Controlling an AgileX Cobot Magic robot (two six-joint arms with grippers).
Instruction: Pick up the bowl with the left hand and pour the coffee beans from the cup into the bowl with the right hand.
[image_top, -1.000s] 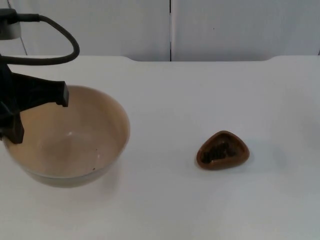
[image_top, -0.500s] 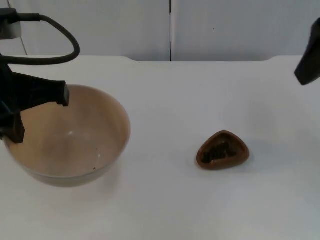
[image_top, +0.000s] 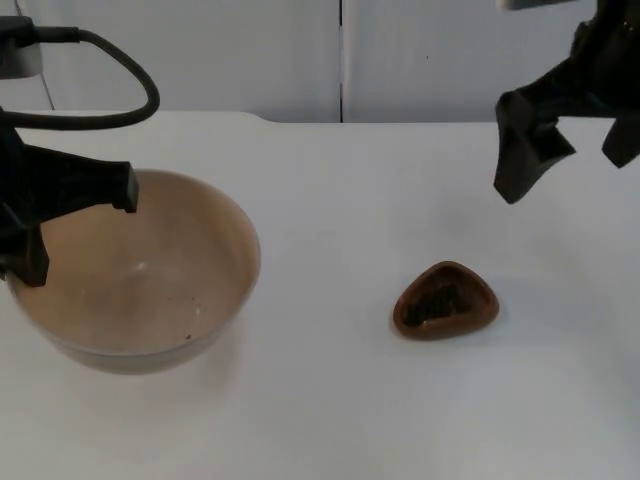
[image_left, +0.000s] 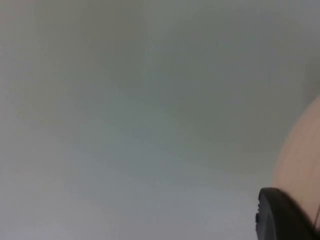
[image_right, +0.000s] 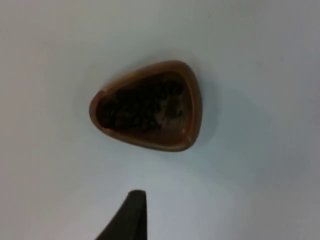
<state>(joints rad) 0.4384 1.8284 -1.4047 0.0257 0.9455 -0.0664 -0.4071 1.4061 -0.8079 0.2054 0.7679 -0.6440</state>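
My right gripper grabs the cup by its broad end's rim (image_top: 490, 302) next. That leaves the cup's narrow tip (image_top: 402, 317) free to pour the beans.
A wide beige bowl (image_top: 150, 280) is at the left of the table, and its pale wall (image_left: 302, 155) also appears in the left wrist view. My left gripper (image_top: 60, 215) is shut on the bowl's left rim and hides that part of the rim. One black fingertip (image_left: 280, 217) lies against the bowl's wall. A small brown three-cornered cup (image_top: 446, 300) filled with dark coffee beans stands right of the middle. My right gripper (image_top: 570, 150) hangs open above and behind the cup, apart from it. The cup (image_right: 147, 106) lies ahead of the fingertip (image_right: 127, 215).
The white table top (image_top: 330, 200) ends at the grey partition wall (image_top: 440, 60) behind. Bare table lies between the bowl and the cup and in front of both.
The right arm has come in from the upper right and moved left, towards the space above the cup. The left gripper, the bowl and the cup have stayed in place.
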